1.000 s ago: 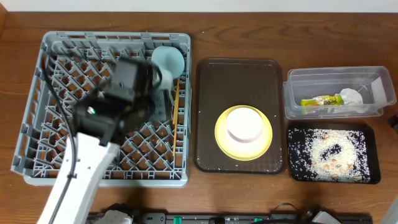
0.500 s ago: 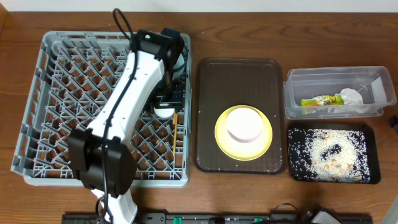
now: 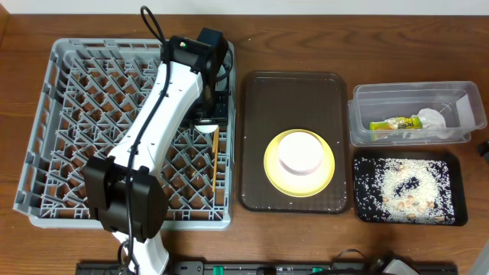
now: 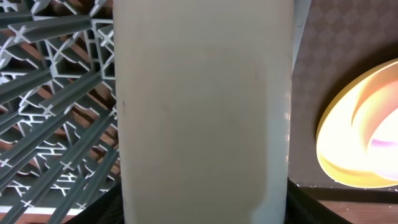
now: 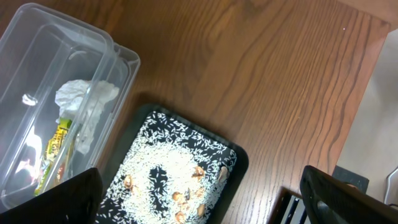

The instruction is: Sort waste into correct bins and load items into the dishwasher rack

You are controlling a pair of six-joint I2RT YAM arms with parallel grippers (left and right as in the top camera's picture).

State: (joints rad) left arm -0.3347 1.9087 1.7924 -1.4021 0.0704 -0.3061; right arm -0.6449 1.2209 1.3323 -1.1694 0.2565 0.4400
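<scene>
My left gripper releases the white cup [image 3: 205,129] next, since the cup is low inside the rack's edge by the chopsticks and would land in the rack.
My left gripper [image 3: 206,114] reaches over the right side of the grey dishwasher rack [image 3: 92,114] and is shut on a white cup [image 3: 205,129]. The cup fills the left wrist view [image 4: 205,112] between the fingers [image 4: 202,211]. Wooden chopsticks [image 3: 215,142] lie in the rack beside it. The light-blue bowl is hidden under my left wrist. A yellow plate [image 3: 273,169] with a white bowl [image 3: 299,151] on it sits at the right. My right gripper [image 5: 199,202] is open above the black tray [image 5: 239,163] of rice scraps [image 5: 168,168].
The plate rests on a dark brown serving tray [image 3: 290,99] between the rack and the bins. The clear tub [image 3: 367,126] at the far right holds the snack wrapper [image 3: 396,123] and napkin [image 3: 432,118]. The black tray [image 3: 460,183] lies just in front of it.
My left arm has swung out over the rack's right side. In the last half second the cup has shifted slightly toward the far edge. The blue bowl is now covered by my wrist.
</scene>
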